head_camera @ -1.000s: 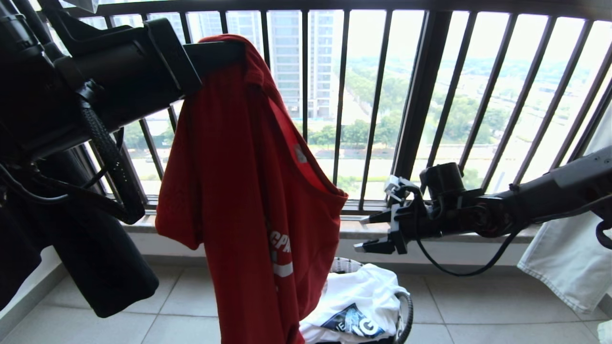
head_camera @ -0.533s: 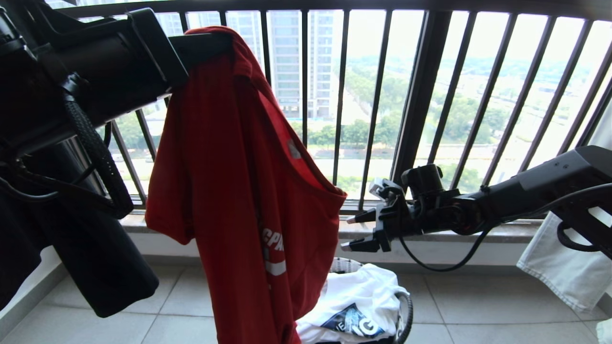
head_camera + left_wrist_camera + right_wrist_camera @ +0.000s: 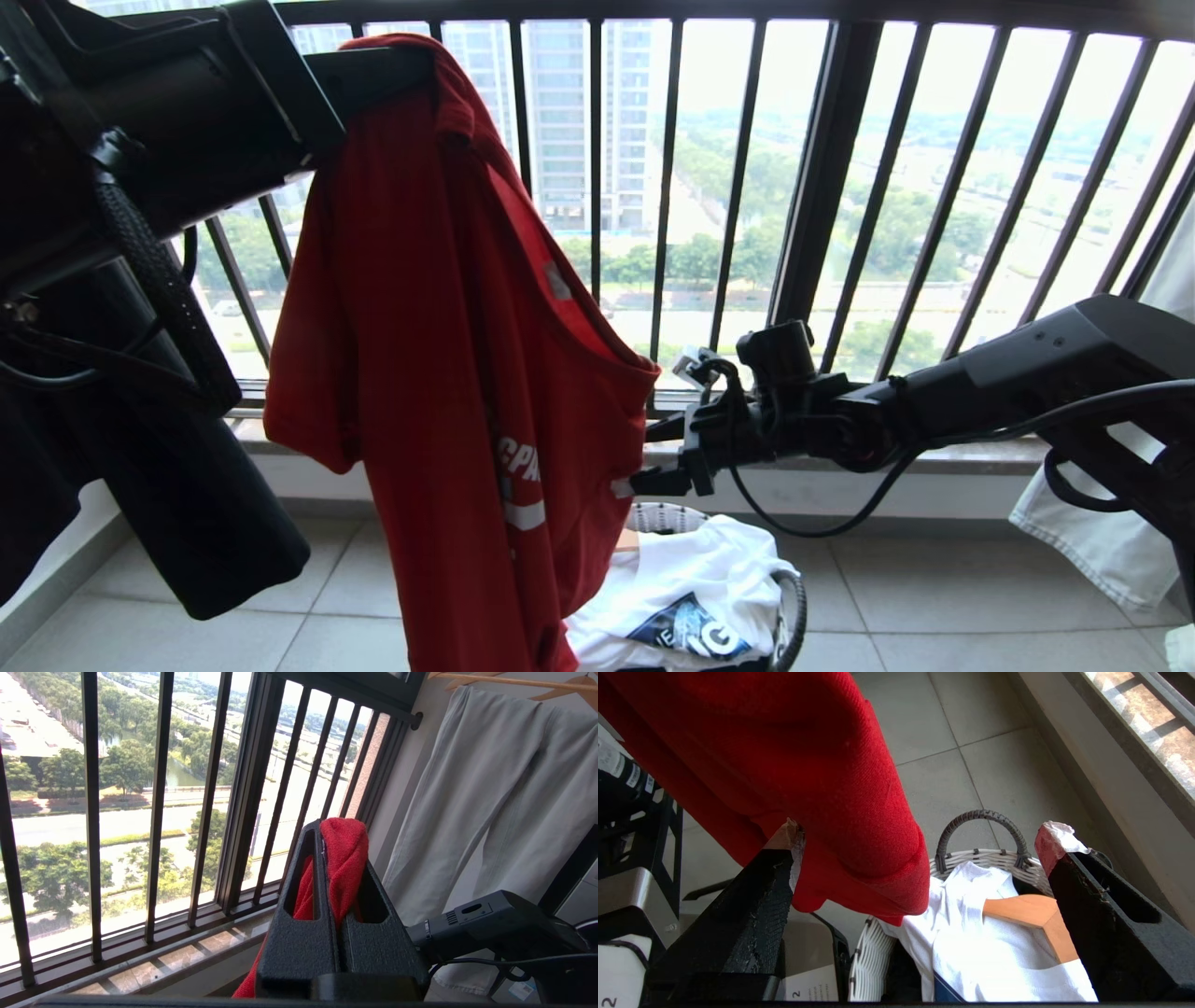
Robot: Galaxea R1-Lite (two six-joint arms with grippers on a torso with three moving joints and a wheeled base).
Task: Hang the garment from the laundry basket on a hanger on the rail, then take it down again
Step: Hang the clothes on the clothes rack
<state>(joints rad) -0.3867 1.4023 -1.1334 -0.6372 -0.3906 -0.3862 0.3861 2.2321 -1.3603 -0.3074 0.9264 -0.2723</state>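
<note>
The right gripper grabs the garment by its neckline edge (image 3: 641, 371) next, to give the red garment (image 3: 569, 302) a second hold, as it hangs only from the left gripper.
The red garment (image 3: 448, 327) hangs full length from my left gripper (image 3: 411, 65), high at the left, which is shut on a bunched fold of it (image 3: 343, 858). My right gripper (image 3: 653, 457) reaches in from the right at mid height, open, its fingertips at the garment's right edge. In the right wrist view a red hem (image 3: 859, 812) hangs between the spread fingers (image 3: 784, 858), nearer one of them. The laundry basket (image 3: 667, 516) stands on the floor directly below, white weave with a dark handle (image 3: 980, 816).
A white printed T-shirt (image 3: 691, 588) and a wooden hanger (image 3: 1031, 912) lie in the basket. The dark barred window railing (image 3: 822, 187) runs close behind. A black garment (image 3: 187, 504) hangs at the left, pale cloth (image 3: 1102, 523) at the right.
My right gripper has moved left, from clear of the garment to its right edge. The left gripper has carried the garment slightly up and to the left.
</note>
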